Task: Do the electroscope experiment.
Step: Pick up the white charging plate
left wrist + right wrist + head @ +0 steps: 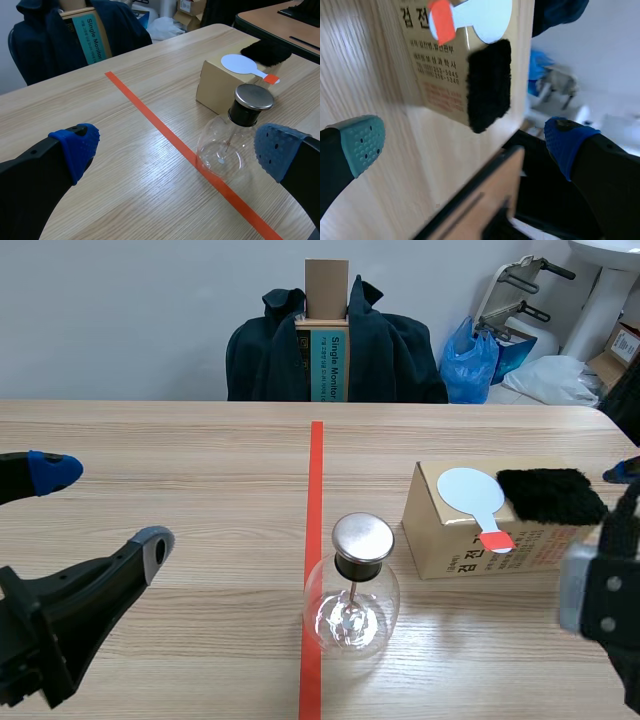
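My right gripper grabs the paddle by its red handle (497,541) next, so the paddle's white disc (469,490) stays free for the electroscope experiment.
The electroscope (351,590), a round glass flask with a metal cap, stands on the red tape line near the table's front; it also shows just ahead of the left gripper's right finger (234,135). To its right a cardboard box (432,530) carries a white paddle with an orange handle (472,492) and a black fur cloth (550,495). My left gripper (103,508) stands open at the table's left, well apart from the flask. My right gripper (600,530) is open beside the box's right end, holding nothing. From the right wrist, the cloth (490,85) and paddle (480,17) lie ahead of the open fingers.
Across the table stands a chair draped with a dark jacket (395,350), holding an upright carton (327,340). A blue bag (470,360) and white bags lie behind at the right. A second table (280,20) stands beyond the right edge.
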Robot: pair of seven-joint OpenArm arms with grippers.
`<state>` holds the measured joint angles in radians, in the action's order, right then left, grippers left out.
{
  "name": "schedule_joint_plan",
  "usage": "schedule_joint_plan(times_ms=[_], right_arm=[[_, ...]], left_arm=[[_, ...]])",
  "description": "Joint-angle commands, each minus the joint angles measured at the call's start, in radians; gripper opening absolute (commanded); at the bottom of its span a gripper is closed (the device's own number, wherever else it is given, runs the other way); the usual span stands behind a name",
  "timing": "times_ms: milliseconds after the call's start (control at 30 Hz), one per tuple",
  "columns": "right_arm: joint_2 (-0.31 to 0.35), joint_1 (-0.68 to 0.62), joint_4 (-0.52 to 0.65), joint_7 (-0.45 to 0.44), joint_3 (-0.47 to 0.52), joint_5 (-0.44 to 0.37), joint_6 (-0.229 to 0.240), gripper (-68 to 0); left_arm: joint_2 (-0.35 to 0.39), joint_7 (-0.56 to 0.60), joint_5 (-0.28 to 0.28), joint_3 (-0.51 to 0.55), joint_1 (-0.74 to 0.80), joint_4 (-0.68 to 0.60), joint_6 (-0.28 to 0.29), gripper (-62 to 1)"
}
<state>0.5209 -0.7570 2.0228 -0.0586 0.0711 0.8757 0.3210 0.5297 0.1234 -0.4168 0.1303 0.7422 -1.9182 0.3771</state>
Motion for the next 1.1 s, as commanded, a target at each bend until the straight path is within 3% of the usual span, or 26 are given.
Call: schedule_joint_plan(times_ms=[0, 67, 267, 433, 533, 633, 733, 900, 1067], right_arm=[[-0.001, 0.000, -0.030, -0.024, -0.011, 0.060, -0.048, 0.4], [0.000, 0.006, -0.074, -0.066, -0.022, 0.148, -0.119, 0.4], [0.000, 0.073, -0.282, -0.298, -0.028, 0.225, -0.310, 0.4], [-0.009, 0.167, -0.467, -0.362, -0.095, 0.233, -0.578, 0.4], [-0.060, 0.229, -0.564, -0.375, -0.132, 0.232, -0.738, 0.4], [-0.113, 0.282, -0.632, -0.370, -0.161, 0.232, -0.853, 0.4], [-0.158, 0.320, -0.668, -0.346, -0.183, 0.232, -0.901, 0.4], [-0.223, 0.345, -0.690, -0.264, -0.219, 0.237, -0.901, 0.4], [-0.245, 0.363, -0.692, -0.192, -0.256, 0.244, -0.897, 0.4]], left_arm=[[0.003, 0.014, -0.006, -0.006, 0.003, -0.009, 0.003, 1.4], [0.002, 0.014, -0.006, -0.006, 0.003, -0.009, 0.003, 1.4], [0.002, 0.014, -0.006, -0.006, 0.003, -0.009, 0.003, 1.4], [0.002, 0.014, -0.006, -0.006, 0.003, -0.009, 0.003, 1.4], [0.002, 0.014, -0.006, -0.006, 0.003, -0.009, 0.003, 1.4], [0.002, 0.014, -0.006, -0.006, 0.003, -0.009, 0.003, 1.4], [0.002, 0.014, -0.006, -0.006, 0.003, -0.009, 0.003, 1.4], [0.002, 0.014, -0.006, -0.006, 0.003, -0.009, 0.003, 1.4], [0.002, 0.014, -0.006, -0.006, 0.003, -0.009, 0.003, 1.4]])
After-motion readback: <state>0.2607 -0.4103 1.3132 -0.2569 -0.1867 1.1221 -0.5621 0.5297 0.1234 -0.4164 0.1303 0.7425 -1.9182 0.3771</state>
